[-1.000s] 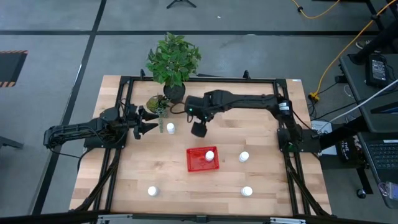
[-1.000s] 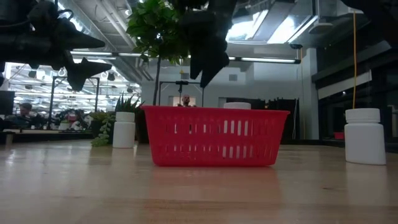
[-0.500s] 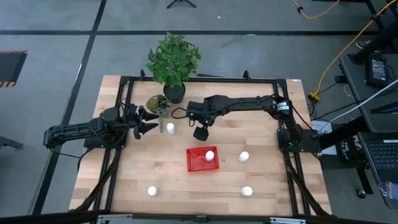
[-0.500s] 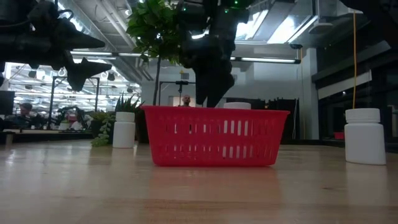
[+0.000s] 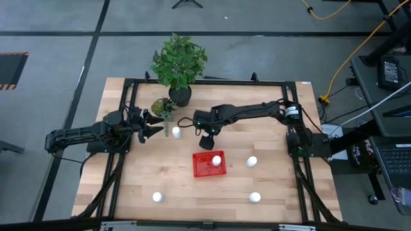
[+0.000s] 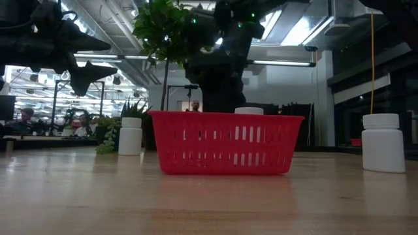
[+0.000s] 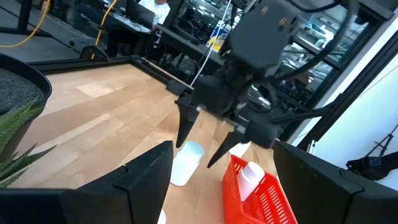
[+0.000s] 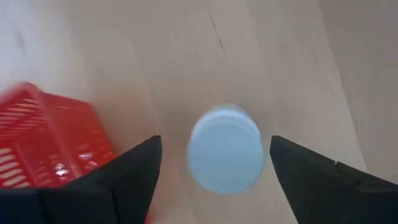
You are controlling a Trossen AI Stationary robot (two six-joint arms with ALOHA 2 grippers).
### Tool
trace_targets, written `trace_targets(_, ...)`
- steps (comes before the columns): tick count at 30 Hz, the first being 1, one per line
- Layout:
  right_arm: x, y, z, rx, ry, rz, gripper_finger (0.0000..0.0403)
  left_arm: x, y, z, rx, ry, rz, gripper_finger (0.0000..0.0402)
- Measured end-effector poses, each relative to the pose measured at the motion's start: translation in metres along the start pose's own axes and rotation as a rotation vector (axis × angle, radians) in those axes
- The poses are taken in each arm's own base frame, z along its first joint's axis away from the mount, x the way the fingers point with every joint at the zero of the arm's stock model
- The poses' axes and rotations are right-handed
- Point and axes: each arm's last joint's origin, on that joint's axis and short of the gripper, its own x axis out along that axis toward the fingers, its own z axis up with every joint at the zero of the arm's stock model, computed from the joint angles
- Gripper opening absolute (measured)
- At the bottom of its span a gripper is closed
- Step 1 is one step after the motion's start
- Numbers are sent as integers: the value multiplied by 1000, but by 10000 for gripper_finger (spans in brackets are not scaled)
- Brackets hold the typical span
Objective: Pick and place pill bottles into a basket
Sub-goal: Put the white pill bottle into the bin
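Observation:
My right gripper needs to grab the white pill bottle next by its end with the cap (image 8: 225,152), so the bottle can then go in the red basket (image 8: 46,140).
My right gripper (image 5: 207,141) is open just beyond the far side of the red mesh basket (image 5: 209,165), pointing down. Its fingers stand either side of the cap of a white pill bottle (image 8: 225,149), with a gap on each side; the bottle stands upright on the table (image 7: 186,163). One bottle (image 5: 216,160) lies inside the basket. My left gripper (image 5: 154,124) is open and empty at the table's left, near another standing bottle (image 5: 176,131). Three more bottles stand on the table: one right of the basket (image 5: 252,162), one near right (image 5: 255,197), one near left (image 5: 157,197).
A potted plant (image 5: 179,64) stands at the table's far edge, and a small green plant (image 5: 160,106) stands by my left gripper. A black frame (image 5: 128,83) runs round the tabletop. Bare wood lies left of the basket and along the near edge.
My right gripper has come down, and a little toward the near edge, over the bottle beyond the basket. Its fingers have dropped from well above the basket rim to about rim height in the low view. My left arm has kept still.

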Motion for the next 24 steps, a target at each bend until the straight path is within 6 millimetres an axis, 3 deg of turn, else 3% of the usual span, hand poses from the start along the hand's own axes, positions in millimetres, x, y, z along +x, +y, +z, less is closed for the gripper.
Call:
trace_targets(10, 17, -7, -8, -4, -7, -8, 292, 0, 0, 0, -1, -1, 1, 271)
trace_targets(14, 17, -6, -5, -10, -40, 1, 257, 0, 0, 0, -1, -1, 1, 271)
trace_targets(20, 17, -6, -5, -17, -36, 7, 170, 0, 0, 0, -3, -1, 1, 271)
trace_targets(24, 11, -3, -4, -29, -11, 12, 168, 0, 0, 0, -3, -1, 1, 271)
